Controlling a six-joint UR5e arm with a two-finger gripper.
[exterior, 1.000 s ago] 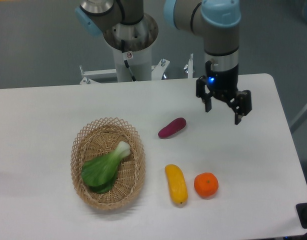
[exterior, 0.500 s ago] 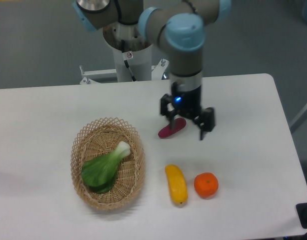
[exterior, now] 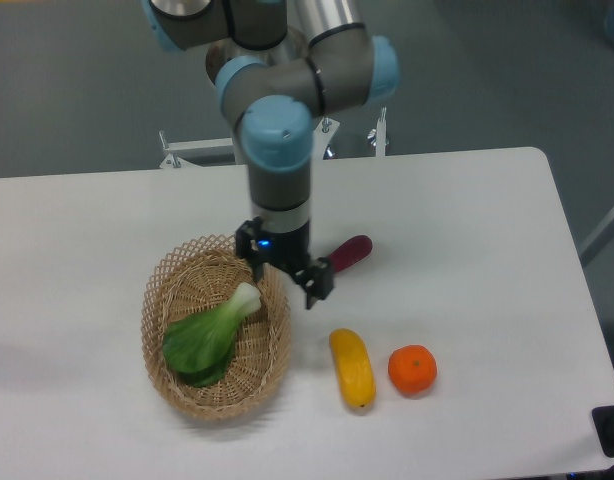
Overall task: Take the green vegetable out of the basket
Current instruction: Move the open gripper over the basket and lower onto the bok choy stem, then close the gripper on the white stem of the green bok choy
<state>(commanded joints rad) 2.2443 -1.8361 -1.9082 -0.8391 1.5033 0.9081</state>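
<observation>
My gripper is to lift the green vegetable (exterior: 209, 338) out of the basket, so it needs to grab the vegetable by its pale stem end (exterior: 247, 298) next.
The green vegetable (exterior: 209, 338), a bok choy with dark leaves and a pale stem end, lies in the oval wicker basket (exterior: 182, 395) at the left of the table. Its stem end points up and right. My gripper (exterior: 285, 280) hangs open over the basket's upper right rim, just right of the stem end, with nothing between its fingers. One finger is above the rim and the other stands outside the basket.
A purple oblong vegetable (exterior: 351, 250) lies just right of the gripper, partly behind it. A yellow oblong fruit (exterior: 352, 368) and an orange (exterior: 412, 369) sit to the right of the basket. The arm's base stands at the table's back edge.
The arm has swept left across the table, from the right side over the purple vegetable to the basket's right rim. The gripper has stayed open. No object has moved.
</observation>
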